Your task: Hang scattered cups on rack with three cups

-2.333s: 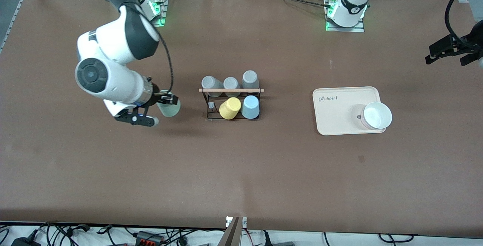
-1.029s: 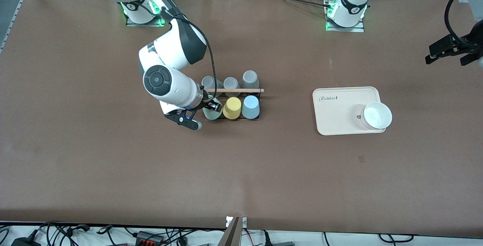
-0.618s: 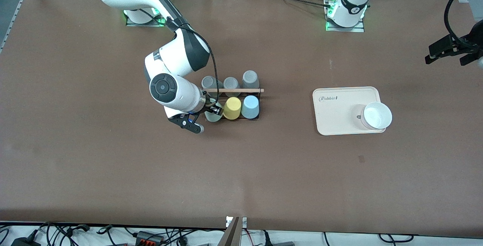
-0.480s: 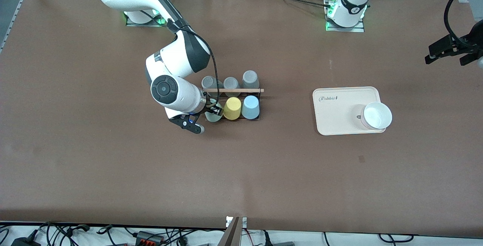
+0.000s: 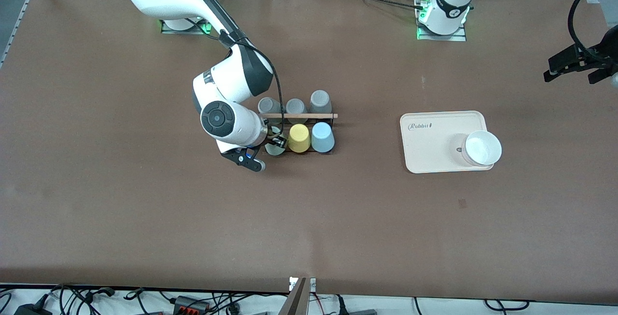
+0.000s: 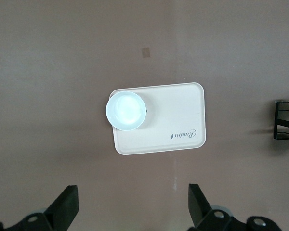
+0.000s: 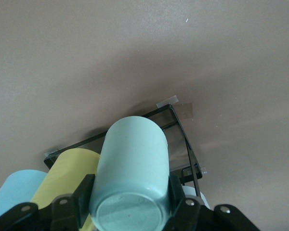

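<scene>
The mint green cup [image 5: 273,149] is in the black wire rack's end [image 5: 287,151] next to the yellow cup, so the mint cup would hang. My right gripper needs to let go of it now.
My right gripper [image 5: 275,142] is shut on the pale mint green cup [image 5: 273,149] and holds it upside down over the end of the black wire rack [image 5: 333,129] toward the right arm's end. In the right wrist view the mint cup [image 7: 132,163] sits between my fingers [image 7: 82,192], over the rack's frame [image 7: 179,130]. The light blue cup [image 5: 322,137] hangs on the rack beside a yellow cup [image 5: 299,138]. Three grey cups [image 5: 295,107] sit on the rack's row farther from the front camera, past the wooden dowel [image 5: 316,115]. My left gripper [image 6: 132,214] is open and empty, high over the table.
A cream tray [image 5: 429,143] with a white bowl [image 5: 483,148] on it lies toward the left arm's end; both show in the left wrist view, the tray [image 6: 178,120] and the bowl [image 6: 126,110]. The brown table [image 5: 309,223] is bare nearer the front camera.
My right arm has carried the mint cup from the right arm's end of the table to the rack and brought it over the free end spot beside the yellow cup. The left arm has not moved.
</scene>
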{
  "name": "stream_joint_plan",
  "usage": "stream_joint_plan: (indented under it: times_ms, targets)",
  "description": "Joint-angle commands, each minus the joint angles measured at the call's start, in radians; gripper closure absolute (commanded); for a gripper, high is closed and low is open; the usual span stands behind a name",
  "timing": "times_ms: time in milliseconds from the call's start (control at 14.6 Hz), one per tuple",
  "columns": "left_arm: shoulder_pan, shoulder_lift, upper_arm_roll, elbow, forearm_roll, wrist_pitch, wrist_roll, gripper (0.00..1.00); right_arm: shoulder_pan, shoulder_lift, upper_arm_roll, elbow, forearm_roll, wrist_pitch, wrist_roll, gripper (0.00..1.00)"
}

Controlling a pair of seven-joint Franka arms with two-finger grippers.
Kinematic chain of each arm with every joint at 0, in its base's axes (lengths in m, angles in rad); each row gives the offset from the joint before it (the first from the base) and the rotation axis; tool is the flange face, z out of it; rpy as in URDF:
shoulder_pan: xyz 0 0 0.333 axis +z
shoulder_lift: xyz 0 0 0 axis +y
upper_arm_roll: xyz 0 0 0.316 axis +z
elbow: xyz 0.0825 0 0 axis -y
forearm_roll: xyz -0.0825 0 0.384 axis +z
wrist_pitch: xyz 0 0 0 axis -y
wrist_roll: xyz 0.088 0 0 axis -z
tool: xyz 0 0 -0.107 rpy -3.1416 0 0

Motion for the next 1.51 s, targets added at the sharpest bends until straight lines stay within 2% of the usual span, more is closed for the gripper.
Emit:
stream_joint_plan:
  times_ms: [0, 343, 412, 480, 549, 1167, 1441]
  targets:
    - [0.003, -0.018, -0.007, -0.017, 0.023, -0.006, 0.019, 0.0, 0.014, 0.027, -0.004, 0.028, 0.018, -0.006, 0.021, 0.7]
    - [0.003, -0.018, -0.007, -0.017, 0.023, -0.006, 0.019, 0.0, 0.022, 0.035, -0.004, 0.028, 0.018, 0.008, 0.032, 0.69]
    - [0.003, -0.018, -0.007, -0.017, 0.023, -0.006, 0.019, 0.0, 0.022, 0.035, -0.004, 0.028, 0.018, 0.008, 0.029, 0.59]
    - [0.003, -0.018, -0.007, -0.017, 0.023, -0.006, 0.019, 0.0, 0.022, 0.035, -0.004, 0.028, 0.018, 0.008, 0.032, 0.24]
    - [0.003, -0.018, -0.006, -0.017, 0.023, -0.006, 0.019, 0.0, 0.022, 0.035, -0.004, 0.028, 0.018, 0.008, 0.03, 0.0]
    - [0.003, -0.018, -0.007, -0.017, 0.023, -0.006, 0.019, 0.0, 0.007, 0.02, -0.009, 0.101, 0.016, -0.025, 0.046, 0.0]
    - [0.003, -0.018, -0.007, -0.017, 0.023, -0.006, 0.019, 0.0, -0.03, 0.007, -0.02, 0.23, 0.007, -0.156, 0.044, 0.0]
